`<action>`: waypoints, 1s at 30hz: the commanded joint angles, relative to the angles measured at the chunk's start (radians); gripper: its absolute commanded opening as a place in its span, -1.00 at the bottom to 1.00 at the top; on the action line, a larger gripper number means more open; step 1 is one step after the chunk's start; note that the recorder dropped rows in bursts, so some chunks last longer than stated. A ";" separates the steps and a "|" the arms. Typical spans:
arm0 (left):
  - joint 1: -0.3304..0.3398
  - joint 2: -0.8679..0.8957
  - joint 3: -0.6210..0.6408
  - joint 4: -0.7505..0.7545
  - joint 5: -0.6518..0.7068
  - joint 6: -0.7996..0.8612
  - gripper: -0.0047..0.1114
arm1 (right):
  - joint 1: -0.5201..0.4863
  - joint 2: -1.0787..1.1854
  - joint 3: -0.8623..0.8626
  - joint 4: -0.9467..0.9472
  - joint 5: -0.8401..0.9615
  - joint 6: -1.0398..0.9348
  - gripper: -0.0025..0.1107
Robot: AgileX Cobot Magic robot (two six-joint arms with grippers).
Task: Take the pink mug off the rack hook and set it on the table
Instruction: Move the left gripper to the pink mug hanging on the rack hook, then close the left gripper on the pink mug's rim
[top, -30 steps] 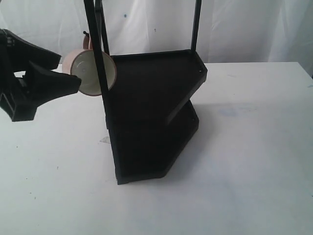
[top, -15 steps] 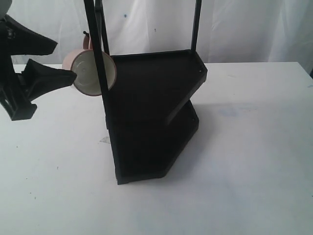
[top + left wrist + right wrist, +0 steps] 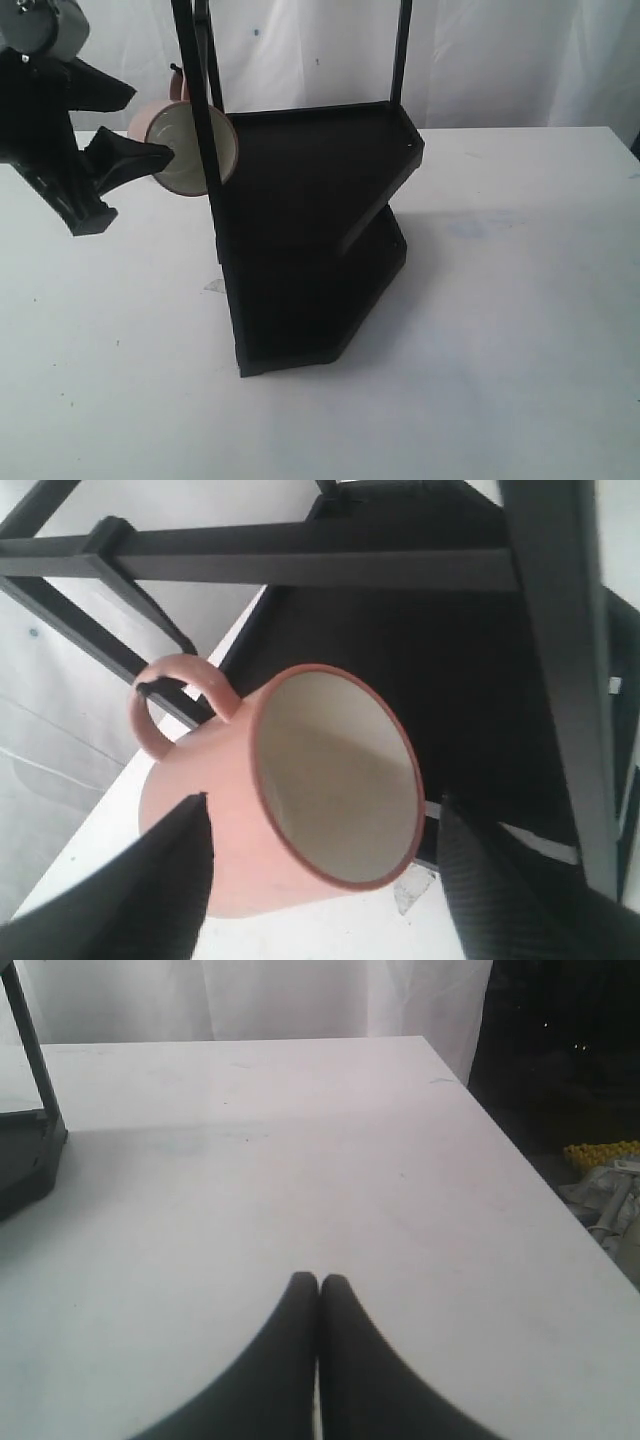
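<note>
In the left wrist view my left gripper's fingers stop short of the pink mug's rim, so it moves toward the mug, before closing on it.
The pink mug hangs by its handle on the rack hook, mouth tilted toward the exterior camera, cream inside showing. My left gripper is open at the mug's left. In the left wrist view its two black fingers stand on either side of the mug, wider apart than the mug, with a gap showing on one side. My right gripper is shut with nothing in it, low over the bare white table. It is out of the exterior view.
The black two-shelf rack stands mid-table, its tall posts right next to the mug. White table spreads to the right and front. The table's edge and dark floor clutter show in the right wrist view.
My left gripper has risen and tilted, its fingertips now closer to the mug's side. The mug still hangs in the same place.
</note>
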 commanded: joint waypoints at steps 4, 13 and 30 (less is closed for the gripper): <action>-0.005 0.064 -0.006 0.038 -0.043 0.012 0.24 | -0.004 -0.003 0.001 -0.008 -0.008 0.006 -0.96; -0.005 0.078 -0.006 0.038 -0.096 0.005 0.24 | -0.004 -0.003 0.001 -0.008 -0.008 0.006 -0.96; -0.005 0.123 -0.006 0.040 -0.118 0.001 0.06 | -0.004 -0.003 0.001 -0.008 -0.008 0.006 -0.96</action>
